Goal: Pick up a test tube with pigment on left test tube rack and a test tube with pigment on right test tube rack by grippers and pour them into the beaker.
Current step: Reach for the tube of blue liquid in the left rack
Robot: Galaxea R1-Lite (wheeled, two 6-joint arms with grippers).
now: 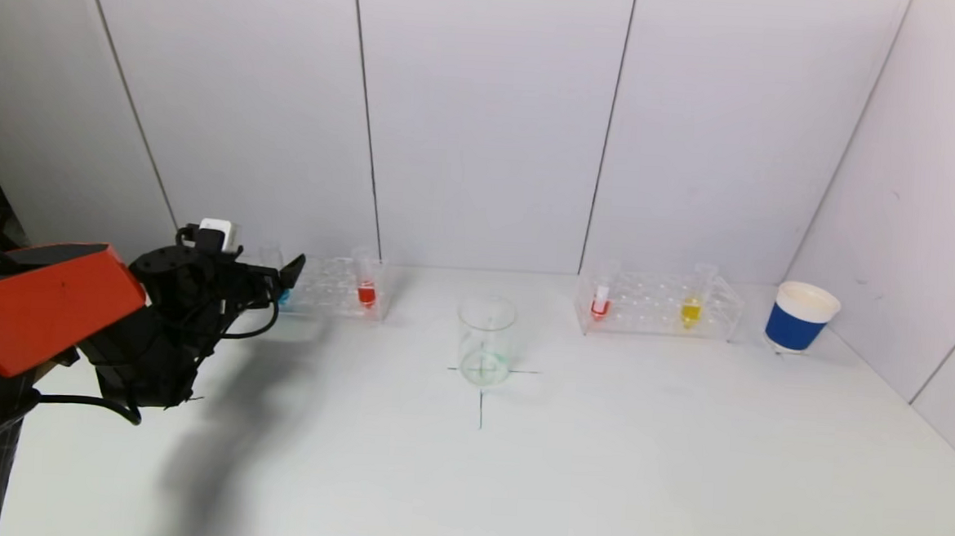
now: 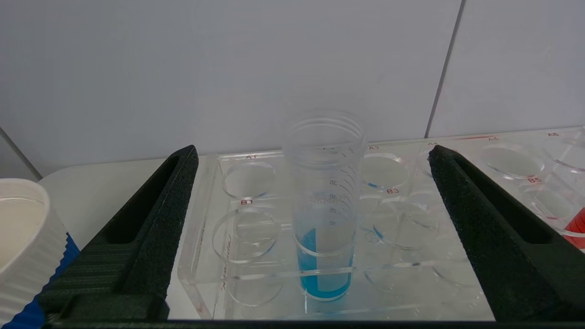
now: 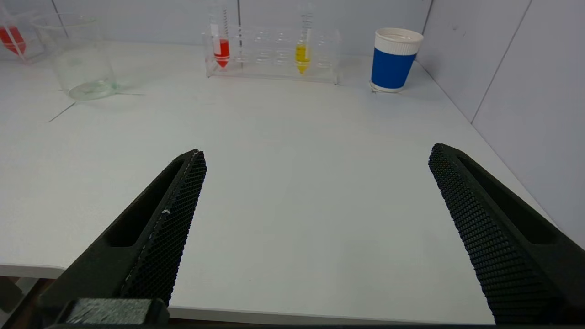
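My fingers are beside the upper sides of the blue tube, above the clear rack, so my left gripper closes on the blue tube next.
My left gripper is open in front of the left clear rack, its fingers spread either side of a tube of blue pigment without touching it. That rack also holds a red-pigment tube. The right clear rack holds a red tube and a yellow tube. The glass beaker stands at the table's middle on a drawn cross. My right gripper is open over the table's near edge; it does not show in the head view.
A blue paper cup with a white rim stands at the back right beside the wall. Another such cup stands just left of the left rack. White wall panels close the back and right side.
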